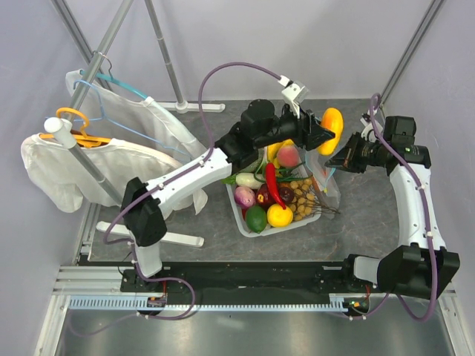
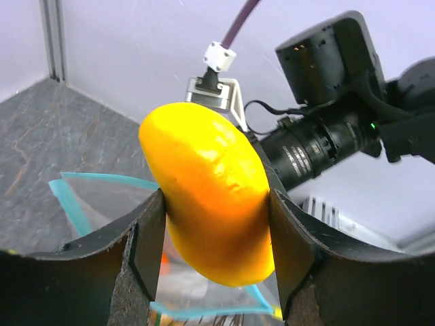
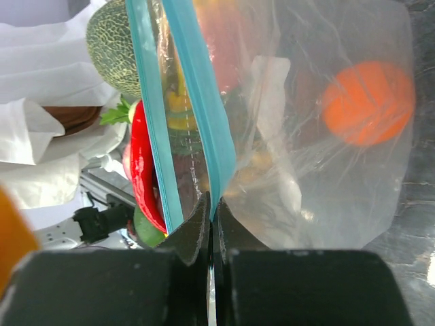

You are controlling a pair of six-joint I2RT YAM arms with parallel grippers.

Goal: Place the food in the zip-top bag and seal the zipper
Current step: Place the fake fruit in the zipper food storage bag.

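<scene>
The yellow-orange piece is still above and across the bag's teal edge, so I will lower it into the bag's opening before my left gripper lets go.
My left gripper (image 1: pixel 326 132) is shut on a yellow-orange piece of food (image 1: pixel 331 127), its two fingers pressing the piece's sides (image 2: pixel 211 204). It holds the piece in the air just above the open mouth of the clear zip-top bag (image 2: pixel 109 210). My right gripper (image 1: pixel 346 157) is shut on one lip of the teal zipper (image 3: pixel 200 102) and holds the bag (image 1: pixel 327 183) up; the other lip (image 3: pixel 149 102) hangs apart from it. A round orange (image 3: pixel 367 102) lies inside the bag. More food fills the white tray (image 1: pixel 239 215): a red chili (image 1: pixel 272 182), a lime (image 1: pixel 256 219), a yellow lemon (image 1: pixel 280 215).
A clothes rack stands at the left with white garments (image 1: pixel 82 170), a light-blue wire hanger (image 1: pixel 119 96) and an orange hanger (image 1: pixel 70 122). The rack's metal foot (image 1: pixel 178 239) lies beside the left arm. Grey walls close in on the table's sides.
</scene>
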